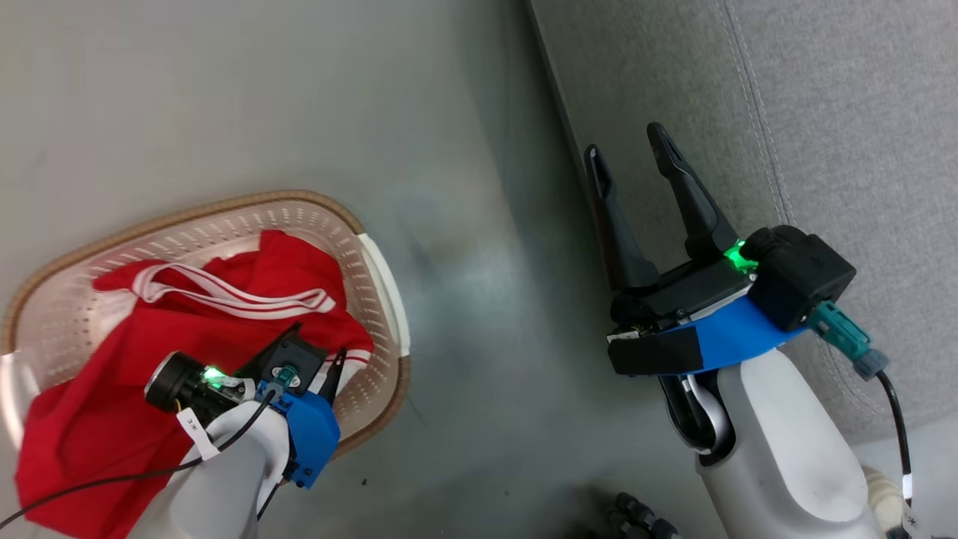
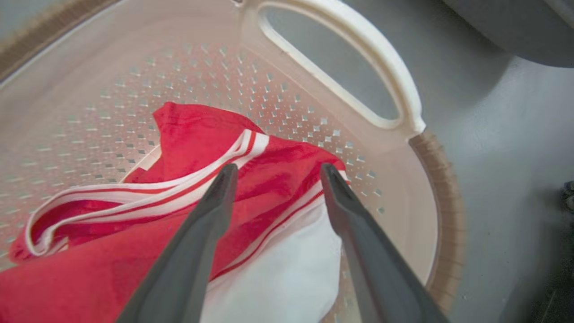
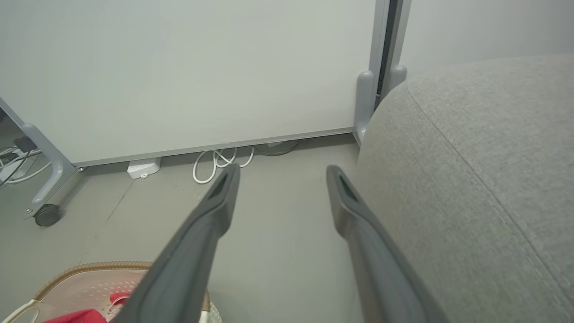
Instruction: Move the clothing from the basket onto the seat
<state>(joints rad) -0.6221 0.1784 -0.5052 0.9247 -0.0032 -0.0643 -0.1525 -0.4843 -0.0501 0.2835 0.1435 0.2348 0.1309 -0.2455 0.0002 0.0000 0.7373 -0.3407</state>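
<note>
The red garment is slack and in a heap in the basket. I should grab it next with my left gripper by the striped fold (image 2: 279,170) that stands up.
The red clothing (image 1: 224,314) lies heaped in the cream basket (image 1: 224,206) at the lower left, its white stripe trim on top. In the left wrist view the clothing (image 2: 193,130) shows a white lining (image 2: 287,269) between the gripper's fingers. My left gripper (image 1: 318,352) points down into the basket, open, its fingertips straddling a striped fold (image 2: 279,170); nothing is pinched. My right gripper (image 1: 627,142) hangs open and empty beside the grey seat (image 1: 823,112), over the floor (image 3: 282,170). A corner of the basket (image 3: 89,269) and a scrap of red (image 3: 76,316) show below it.
Grey floor (image 1: 464,224) separates the basket from the seat's front edge (image 3: 471,179). A white panel wall (image 3: 179,67) on a castor leg (image 3: 47,215) stands beyond, with white cables (image 3: 219,163) along its base. A dark part (image 1: 636,516) sits at the bottom edge.
</note>
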